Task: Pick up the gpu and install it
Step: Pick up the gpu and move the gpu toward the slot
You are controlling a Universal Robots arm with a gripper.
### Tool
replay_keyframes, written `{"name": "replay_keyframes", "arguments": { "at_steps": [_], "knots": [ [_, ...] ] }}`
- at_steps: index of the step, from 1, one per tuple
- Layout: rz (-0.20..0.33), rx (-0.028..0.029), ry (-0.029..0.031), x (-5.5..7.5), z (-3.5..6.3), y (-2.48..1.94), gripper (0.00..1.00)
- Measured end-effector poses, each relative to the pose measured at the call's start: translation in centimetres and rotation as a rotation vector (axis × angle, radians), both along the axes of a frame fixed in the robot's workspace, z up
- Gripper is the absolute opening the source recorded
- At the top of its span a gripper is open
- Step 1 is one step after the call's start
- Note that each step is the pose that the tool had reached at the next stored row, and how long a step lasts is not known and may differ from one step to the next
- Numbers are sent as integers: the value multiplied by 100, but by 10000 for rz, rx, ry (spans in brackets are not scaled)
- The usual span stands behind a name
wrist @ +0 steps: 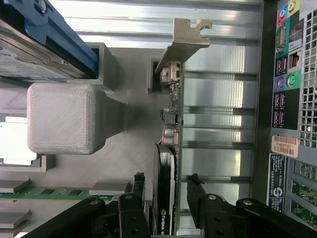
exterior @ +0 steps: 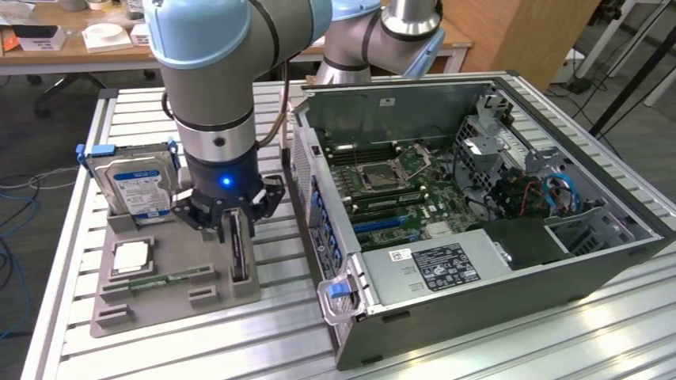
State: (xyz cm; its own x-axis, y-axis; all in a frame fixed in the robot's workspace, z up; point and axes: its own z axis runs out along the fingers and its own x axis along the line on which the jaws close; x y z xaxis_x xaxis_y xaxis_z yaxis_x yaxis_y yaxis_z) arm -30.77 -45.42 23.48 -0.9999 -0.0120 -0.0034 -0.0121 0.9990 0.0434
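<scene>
My fingers are on both sides of the GPU's [wrist: 173, 119] black cooler [wrist: 165, 191]. My gripper should close on the GPU, because it would hold the GPU if it closed now.
The gpu [exterior: 239, 252] stands on its edge in a slot of the grey holder [exterior: 138, 305] on the table, at the exterior view's left. In the wrist view I see the gpu [wrist: 173, 119] edge-on: green board, black cooler, and its silver bracket [wrist: 185, 37] at the far end. My gripper [exterior: 234, 228] has come down over it and is open. The two black fingers [wrist: 140, 184] straddle the card near its cooler end, with a small gap on each side. The gripper [wrist: 167, 182] does not grip the card.
The open computer case [exterior: 591, 269] lies at the exterior view's right, its motherboard [exterior: 391, 190] exposed and its port panel [wrist: 287, 74] close beside the holder. A hard drive [exterior: 132, 186] with blue label, a memory stick [exterior: 169, 279] and a processor [exterior: 129, 257] also sit in the holder.
</scene>
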Motion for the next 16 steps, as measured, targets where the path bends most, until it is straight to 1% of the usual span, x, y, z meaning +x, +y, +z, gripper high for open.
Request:
{"name": "replay_keyframes", "arguments": {
  "at_steps": [7, 8, 9, 10, 11, 13, 14, 15, 16],
  "knots": [
    [0, 1, -1, 0, -1, 0, 48],
    [0, 2, -2, 0, -1, 0, 54],
    [0, 2, -2, 0, -2, 0, 54],
    [0, 2, -2, 0, -1, 0, 60],
    [0, 2, -2, 0, -1, 0, 60],
    [0, 2, -1, 0, -1, 0, 59],
    [0, 2, -2, 0, -1, 0, 53],
    [0, 2, -2, 0, -2, 0, 53],
    [0, 2, -2, 0, -1, 0, 46]
  ]
}}
